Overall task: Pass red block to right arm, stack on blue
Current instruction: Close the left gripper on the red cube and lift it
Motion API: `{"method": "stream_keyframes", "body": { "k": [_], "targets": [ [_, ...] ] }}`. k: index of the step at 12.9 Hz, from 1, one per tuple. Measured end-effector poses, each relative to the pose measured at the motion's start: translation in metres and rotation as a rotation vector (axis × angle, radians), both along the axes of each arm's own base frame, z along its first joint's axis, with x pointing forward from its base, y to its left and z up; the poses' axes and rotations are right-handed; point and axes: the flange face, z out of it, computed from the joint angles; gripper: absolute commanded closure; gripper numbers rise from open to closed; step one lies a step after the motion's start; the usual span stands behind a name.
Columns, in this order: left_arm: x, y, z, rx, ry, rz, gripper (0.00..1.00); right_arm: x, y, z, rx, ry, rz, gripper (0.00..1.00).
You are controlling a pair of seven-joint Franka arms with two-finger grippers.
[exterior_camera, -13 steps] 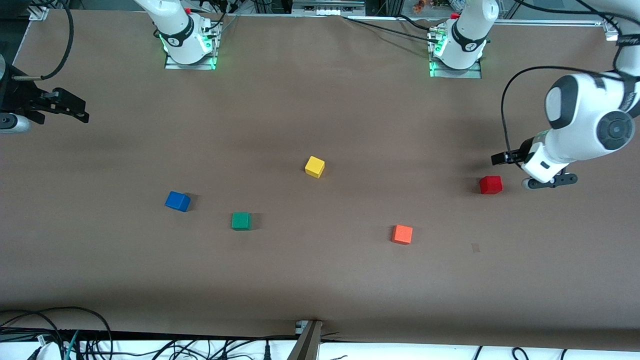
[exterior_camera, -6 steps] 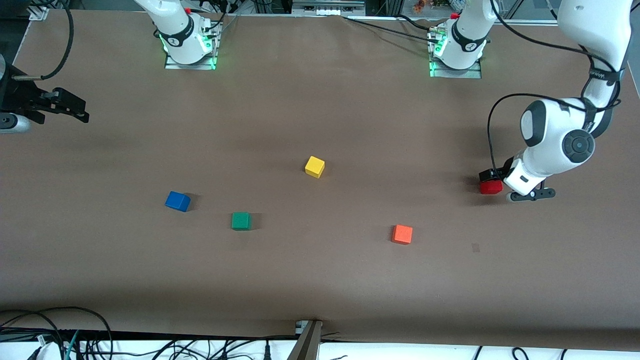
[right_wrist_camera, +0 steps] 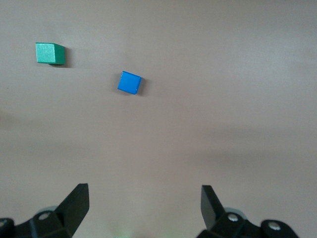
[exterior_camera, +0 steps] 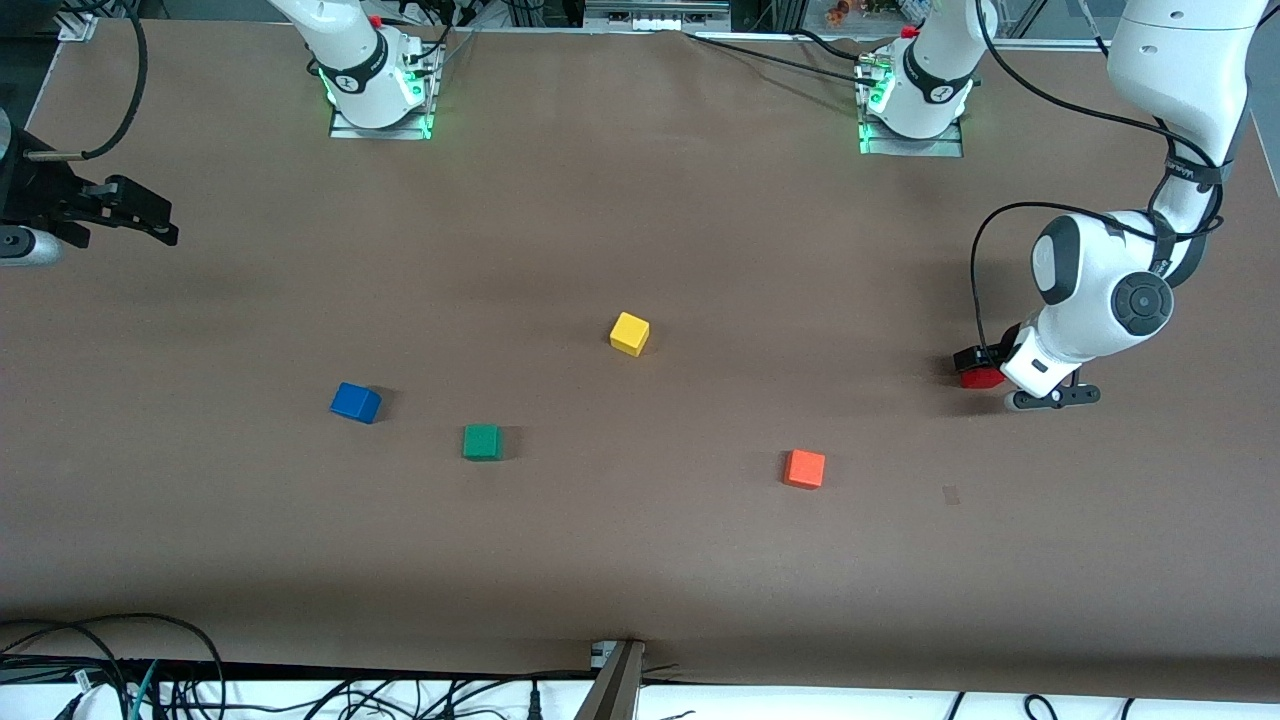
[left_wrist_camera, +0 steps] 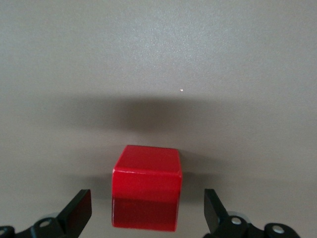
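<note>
I should close my left gripper on the red block now. My fingers are beside the block's sides near the table in the left wrist view.
The red block (exterior_camera: 976, 379) lies on the brown table toward the left arm's end. My left gripper (exterior_camera: 992, 378) is down at the table, open, with the red block (left_wrist_camera: 146, 193) between its two black fingers (left_wrist_camera: 80, 210); the fingers stand apart from the block's sides. The blue cube (exterior_camera: 355, 403) lies toward the right arm's end and shows in the right wrist view (right_wrist_camera: 130, 83). My right gripper (exterior_camera: 150, 215) waits at the right arm's end of the table, open and empty (right_wrist_camera: 143, 201).
A green cube (exterior_camera: 482, 442) lies beside the blue one, also in the right wrist view (right_wrist_camera: 49, 53). A yellow cube (exterior_camera: 630, 333) lies mid-table. An orange cube (exterior_camera: 805, 468) lies nearer the front camera than the red block.
My left arm has swung toward the red block and come down, so the open gripper now straddles it. The right arm and the cubes have not moved.
</note>
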Motion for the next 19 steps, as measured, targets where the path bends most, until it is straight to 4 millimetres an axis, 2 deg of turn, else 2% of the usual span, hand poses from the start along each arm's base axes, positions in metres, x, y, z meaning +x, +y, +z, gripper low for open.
{"method": "stream_keyframes", "body": {
  "k": [1,2,6,10,14,16,19],
  "targets": [
    [0.0,0.0,-0.001,0.0,0.001,-0.001,0.01,0.0,0.0,0.0,0.0,0.0,0.0,0.0],
    [0.0,0.0,-0.001,-0.001,0.002,-0.003,0.24,0.0,0.0,0.0,0.0,0.0,0.0,0.0],
    [0.0,0.0,-0.001,-0.008,0.001,-0.071,1.0,0.0,0.0,0.0,0.0,0.0,0.0,0.0],
    [0.003,0.005,0.002,-0.02,-0.008,-0.186,1.0,0.0,0.0,0.0,0.0,0.0,0.0,0.0],
    [0.019,0.008,0.02,-0.034,-0.017,-0.344,1.0,0.0,0.0,0.0,0.0,0.0,0.0,0.0],
    [0.03,0.005,0.034,-0.057,-0.012,-0.472,1.0,0.0,0.0,0.0,0.0,0.0,0.0,0.0],
    [0.049,-0.018,0.067,-0.146,-0.035,-0.665,1.0,0.0,0.0,0.0,0.0,0.0,0.0,0.0]
  ]
}}
